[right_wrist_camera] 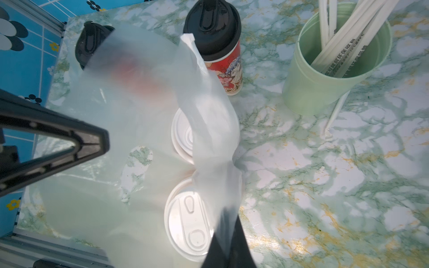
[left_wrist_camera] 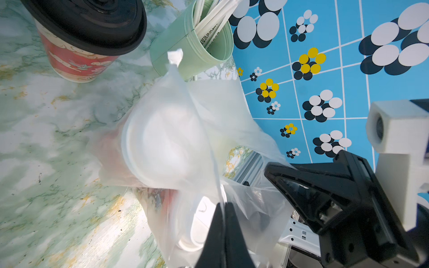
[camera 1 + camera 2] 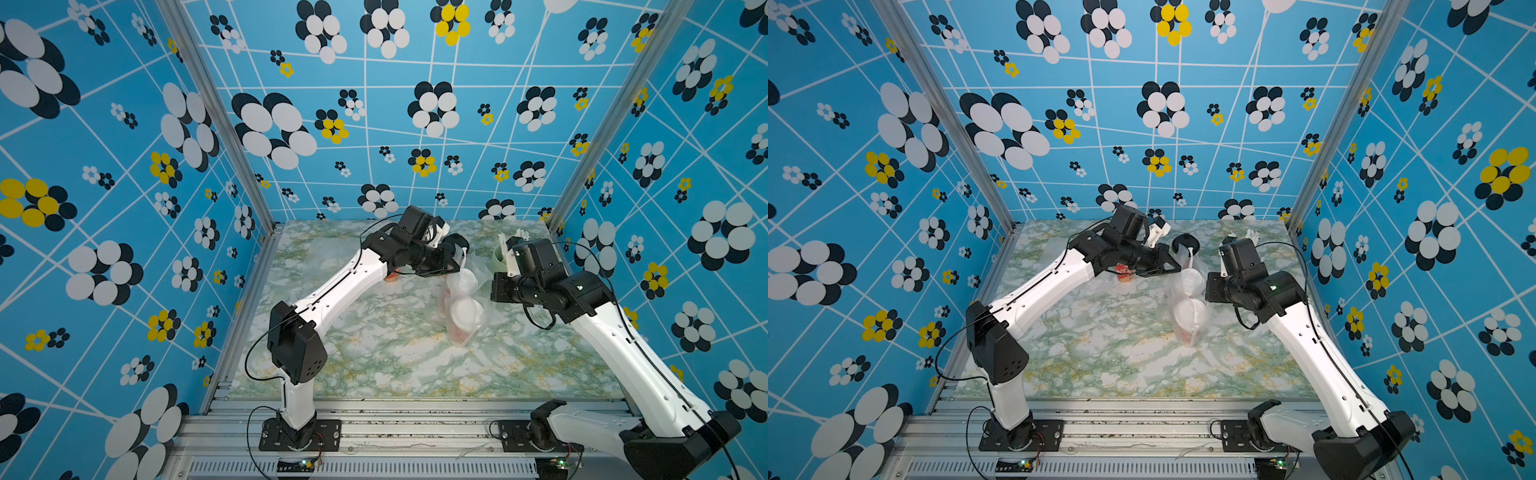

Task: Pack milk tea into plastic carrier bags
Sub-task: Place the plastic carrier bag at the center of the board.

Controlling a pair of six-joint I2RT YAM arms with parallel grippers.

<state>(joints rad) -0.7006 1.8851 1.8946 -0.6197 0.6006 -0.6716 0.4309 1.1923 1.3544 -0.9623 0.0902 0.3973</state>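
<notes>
The handle film folds over both lids, so my right gripper shifts the bag handle toward the tabletop beside them before it releases.
A thin whitish plastic carrier bag [image 3: 465, 328] [image 3: 1192, 328] stands mid-table with two white-lidded red milk tea cups [image 1: 185, 222] [image 1: 183, 132] inside. My left gripper [image 2: 224, 205] [image 3: 459, 259] is shut on the bag's film on one side. My right gripper [image 1: 228, 215] [image 3: 487, 291] is shut on a bag handle on the opposite side. Between them the bag mouth is stretched over the lids. A black-lidded milk tea cup [image 1: 216, 46] [image 2: 81, 46] [image 3: 455, 241] stands just behind the bag. Another black-lidded one [image 1: 92, 41] [image 3: 1125, 272] is partly veiled by plastic and sits under my left arm.
A pale green cup [image 1: 325, 81] [image 2: 192, 53] [image 3: 500, 253] of white straws stands at the back right by my right wrist. One loose straw [image 1: 334, 113] lies against it. Blue patterned walls and metal frame posts [image 3: 232, 137] close in three sides of the marble-patterned table [image 3: 374, 357].
</notes>
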